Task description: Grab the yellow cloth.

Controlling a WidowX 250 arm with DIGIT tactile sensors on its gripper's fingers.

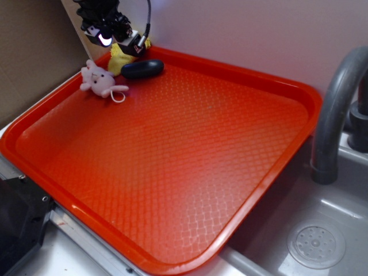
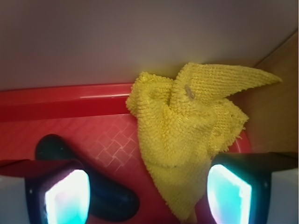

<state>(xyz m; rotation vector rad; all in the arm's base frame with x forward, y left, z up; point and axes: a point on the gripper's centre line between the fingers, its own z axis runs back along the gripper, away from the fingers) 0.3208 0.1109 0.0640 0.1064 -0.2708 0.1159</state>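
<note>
I should move my gripper down before I close it on the yellow cloth [image 2: 187, 121] in the tray's corner [image 2: 242, 145], because my gripper's fingers are still above the cloth.
The yellow cloth [image 2: 187, 121] lies bunched in the far left corner of the red tray [image 1: 172, 161], its pointed corners lapping over the tray rim toward the wall. In the exterior view only a small patch of the yellow cloth [image 1: 118, 59] shows under the arm. My gripper [image 2: 147, 191] hovers above that corner, open, its two lit fingers [image 2: 67, 196] wide apart. The cloth's lower tip lies between them, closer to the right finger, and nothing is gripped. From outside, the gripper [image 1: 112, 35] sits over the cloth.
A dark oval stone-like object [image 1: 142, 68] lies just right of the cloth, partly under my left finger in the wrist view. A pink plush animal [image 1: 100, 80] sits by the tray's left rim. The wall is close behind. A grey faucet [image 1: 336, 109] and sink [image 1: 316, 241] are at the right.
</note>
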